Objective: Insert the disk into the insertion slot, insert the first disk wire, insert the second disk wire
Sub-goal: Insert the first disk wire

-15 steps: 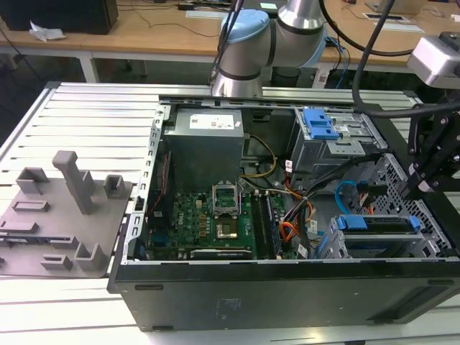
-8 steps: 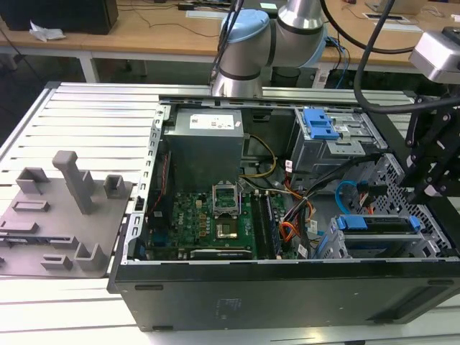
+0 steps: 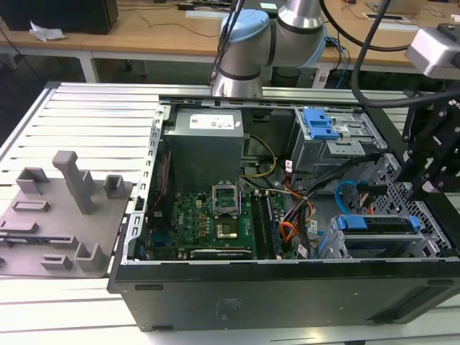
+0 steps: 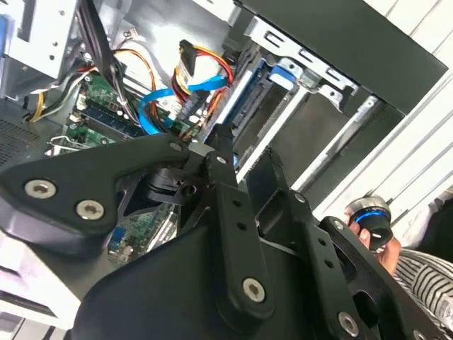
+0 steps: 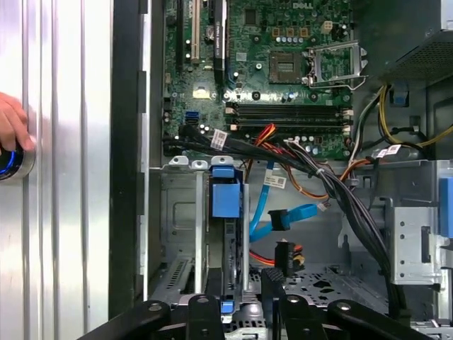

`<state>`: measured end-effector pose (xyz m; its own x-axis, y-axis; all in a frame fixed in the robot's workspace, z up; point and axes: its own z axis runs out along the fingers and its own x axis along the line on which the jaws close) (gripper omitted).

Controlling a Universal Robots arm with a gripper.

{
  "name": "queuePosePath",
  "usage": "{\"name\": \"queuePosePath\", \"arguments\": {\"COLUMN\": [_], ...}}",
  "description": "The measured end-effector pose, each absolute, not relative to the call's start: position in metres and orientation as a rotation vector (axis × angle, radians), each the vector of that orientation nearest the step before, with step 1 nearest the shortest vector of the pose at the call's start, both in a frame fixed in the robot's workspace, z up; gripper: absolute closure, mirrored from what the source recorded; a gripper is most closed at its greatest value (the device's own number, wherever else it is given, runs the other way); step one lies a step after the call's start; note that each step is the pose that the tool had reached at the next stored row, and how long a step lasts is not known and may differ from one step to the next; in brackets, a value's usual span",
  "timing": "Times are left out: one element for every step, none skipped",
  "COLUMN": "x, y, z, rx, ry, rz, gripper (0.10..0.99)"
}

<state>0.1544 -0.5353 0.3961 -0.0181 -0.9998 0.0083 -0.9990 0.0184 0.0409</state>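
Note:
My gripper grabs the first disk wire by its black plug next, to insert the wire into the disk.
The disk, in its bright blue frame, sits on edge inside the insertion slot at the case's corner on the exterior view's right. In the first wrist view the disk lies between the perforated slot walls. My gripper hovers over its end, open, fingers apart and holding nothing. The second disk wire, a light blue loop, hangs loose beside the slot. The first disk wire, red, orange and black with a black plug, lies free near it. Both wires lie beyond my gripper.
The motherboard and power supply fill the case's left half. A taller grey cage with a blue latch stands behind the slot. Thick black cables cross near it. A hand rests on a blue-ringed button outside the case.

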Motion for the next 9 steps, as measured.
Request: {"name": "queuePosePath", "arguments": {"x": [0.154, 0.154, 0.154, 0.154, 0.154, 0.154, 0.154, 0.154, 0.154], "y": [-0.533, -0.531, -0.528, -0.526, -0.523, -0.521, -0.521, -0.521, -0.521], "z": [0.396, 0.396, 0.396, 0.396, 0.396, 0.396, 0.396, 0.395, 0.394], "rx": [2.177, 2.177, 2.177, 2.177, 2.177, 2.177, 2.177, 2.177, 2.176], "ry": [-2.217, -2.217, -2.217, -2.217, -2.217, -2.217, -2.217, -2.217, -2.217], "rz": [-0.036, -0.036, -0.036, -0.036, -0.036, -0.036, -0.036, -0.036, -0.036], "gripper": [0.725, 0.725, 0.725, 0.725, 0.725, 0.725, 0.725, 0.725, 0.725]}}
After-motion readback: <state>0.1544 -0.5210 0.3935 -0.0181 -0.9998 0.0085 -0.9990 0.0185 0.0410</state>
